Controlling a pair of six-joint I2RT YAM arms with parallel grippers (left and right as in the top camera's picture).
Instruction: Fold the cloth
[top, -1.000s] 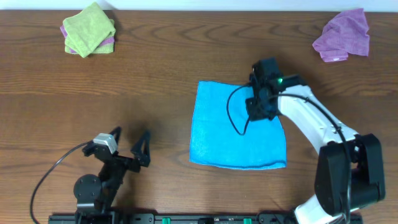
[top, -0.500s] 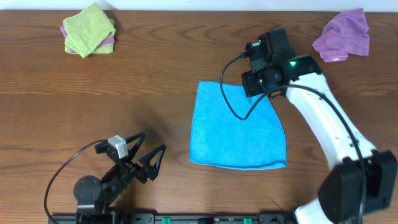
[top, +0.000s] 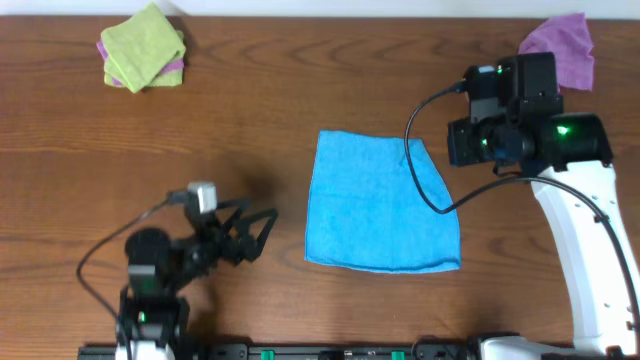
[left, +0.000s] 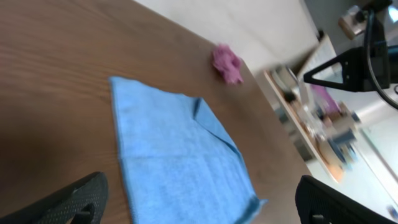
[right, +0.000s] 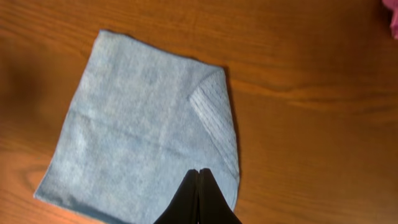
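My left gripper holds the blue cloth by its flat far corner (top: 324, 135) next, so the folded-over corner (top: 427, 170) stays free to straighten for folding.
The blue cloth (top: 380, 205) lies flat in the middle of the table, with its far right corner folded over (right: 214, 106). It also shows in the left wrist view (left: 174, 149) and the right wrist view (right: 137, 124). My right gripper (right: 199, 177) is shut and empty, held above the cloth's right edge; in the overhead view (top: 464, 142) it is just right of the cloth's far right corner. My left gripper (top: 255, 235) is open and empty, left of the cloth and facing it, its fingers wide apart in the left wrist view (left: 205, 202).
A folded yellow-green cloth on a purple one (top: 143, 47) sits at the far left. A crumpled purple cloth (top: 557, 45) lies at the far right, partly behind the right arm; it shows pink in the left wrist view (left: 227, 62).
My right gripper has left the cloth's far right corner, risen and moved to the right. My left arm has swung right and now faces the cloth.
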